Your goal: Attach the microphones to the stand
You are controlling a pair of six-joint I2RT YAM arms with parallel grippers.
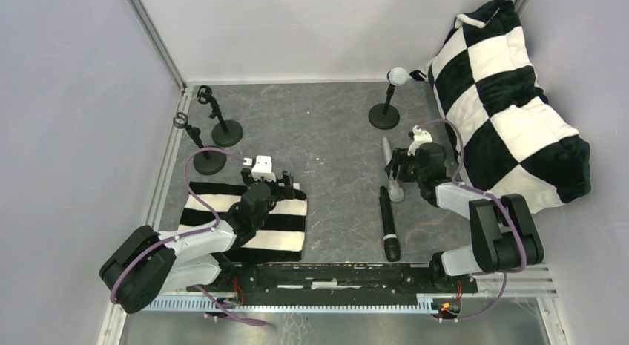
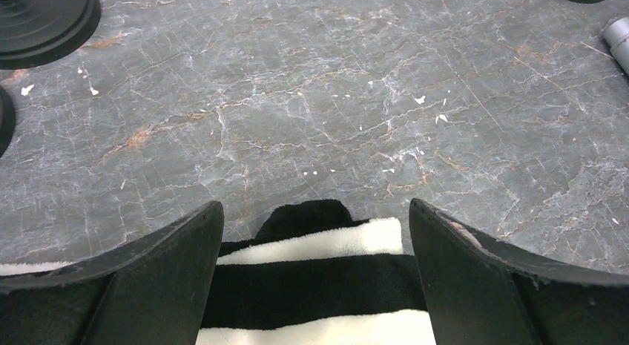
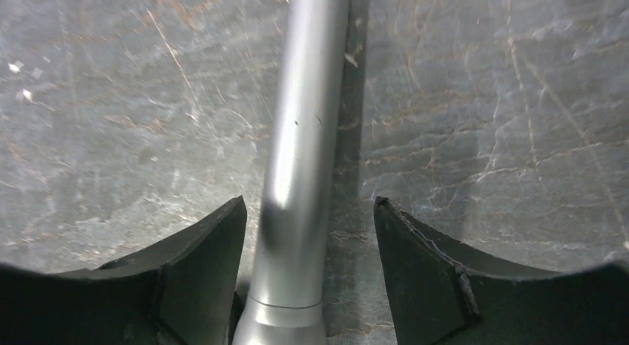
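Note:
My right gripper needs to go lower before it closes on the silver-grey microphone's body (image 1: 387,151) (image 3: 304,122). The microphone body's shadow and the table show below the gripper's fingers.
The white microphone (image 1: 398,76) stands clipped in a stand (image 1: 384,116) at the back right. The silver-grey microphone (image 1: 387,148) lies flat on the table, and my right gripper (image 1: 397,171) straddles it, open. In the right wrist view its barrel (image 3: 304,122) runs between the fingers of that gripper (image 3: 308,205), close to the left finger with a gap on the right. The black microphone (image 1: 389,225) lies nearer the front. Two empty stands (image 1: 226,131) (image 1: 208,162) are at the back left. My left gripper (image 1: 265,183) (image 2: 315,205) hangs wide open and empty over a striped cloth.
A black-and-white striped cloth (image 1: 285,226) (image 2: 311,286) lies front left under the left arm. A large checked cushion (image 1: 512,100) fills the right side, close behind the right arm. A stand base (image 2: 44,22) shows at the top left of the left wrist view.

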